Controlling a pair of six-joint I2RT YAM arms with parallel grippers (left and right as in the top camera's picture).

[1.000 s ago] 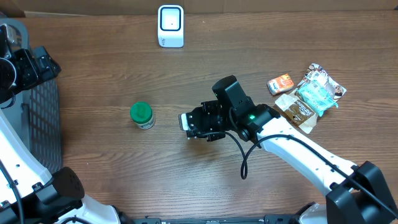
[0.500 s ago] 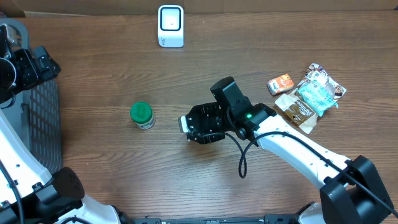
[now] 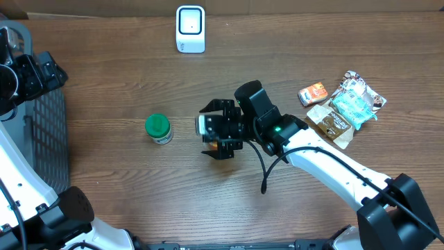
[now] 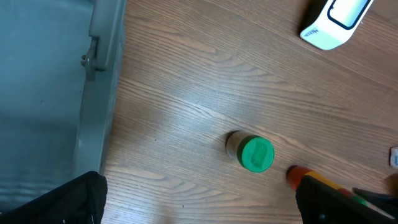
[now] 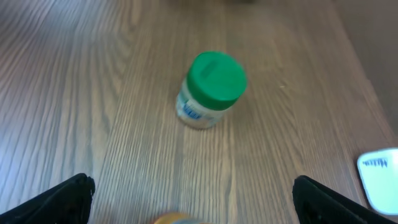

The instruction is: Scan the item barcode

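Observation:
My gripper's fingers are still high above the tabletop, over the item's orange edge, so it is too early to close. My right gripper lowers first, then closes on the small item.
My right gripper [image 3: 216, 128] is open wide at the table's middle, one finger toward the back and one toward the front. A green-capped red [image 3: 201, 125] and yellow bottle stands between the jaws; they do not touch it. In the right wrist view only its blurred yellow-orange edge [image 5: 171, 218] shows below the open gripper [image 5: 193, 200]. The white scanner [image 3: 190, 29] stands at the back edge. My left gripper [image 3: 52, 73] is open and empty at the far left [image 4: 199, 205].
A green-lidded jar [image 3: 158, 128] stands left of the right gripper, also seen in both wrist views [image 5: 210, 89] [image 4: 254, 152]. A grey basket [image 3: 41, 139] is at the left edge. Snack packets [image 3: 343, 107] lie at the right.
The right gripper's jaws have spread from nearly closed round the item to wide open, and the gripper has shifted slightly back and left. The left arm has not moved.

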